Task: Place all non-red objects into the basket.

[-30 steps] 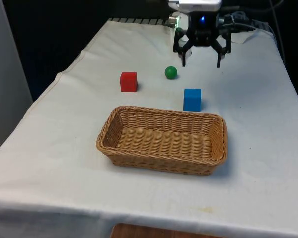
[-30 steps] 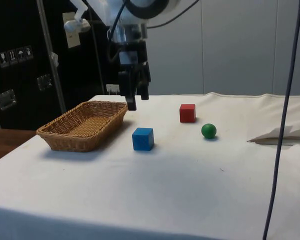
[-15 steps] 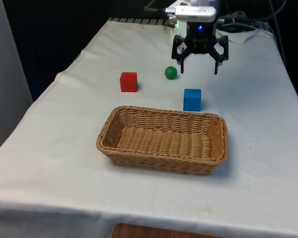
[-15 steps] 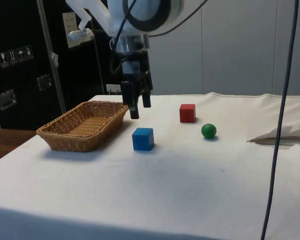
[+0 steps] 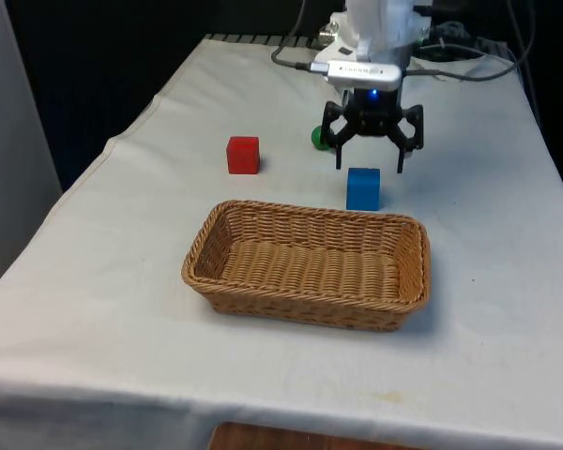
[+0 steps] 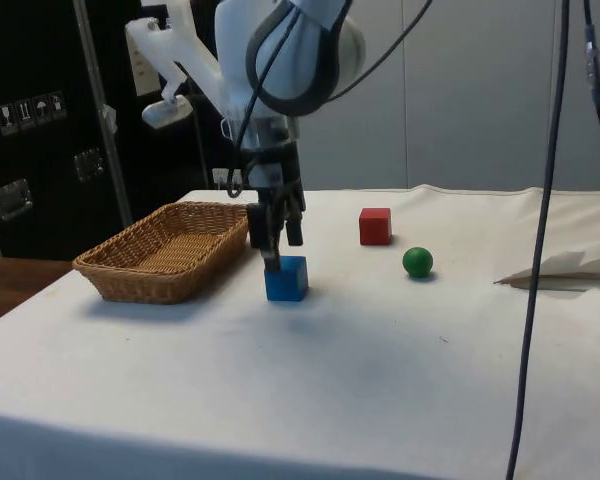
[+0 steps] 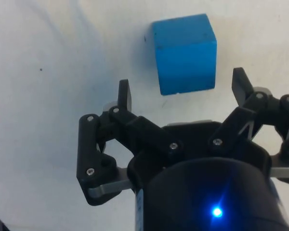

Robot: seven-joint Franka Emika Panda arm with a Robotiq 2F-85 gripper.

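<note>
I should next grab the blue cube [image 5: 363,188] by two opposite sides with my gripper to place the non-red objects into the basket [image 5: 309,263].
A blue cube [image 5: 363,188] [image 6: 286,278] [image 7: 184,53] rests on the cloth just behind the wicker basket [image 5: 309,263] [image 6: 166,249]. My gripper [image 5: 368,163] [image 6: 277,257] [image 7: 182,91] hangs open just above it, a finger to either side of the cube's top and nothing held. A green ball [image 5: 317,138] [image 6: 417,262] lies farther back, partly hidden behind the gripper in the front view. The red cube [image 5: 243,155] [image 6: 375,226] sits toward the front view's left.
A raised fold of the tablecloth [image 6: 570,272] lies at the side view's right edge. Cables [image 5: 469,58] trail over the table's far end behind the arm. The basket holds nothing.
The gripper has come almost straight down to just over the blue cube, staying open. The objects have not moved.
</note>
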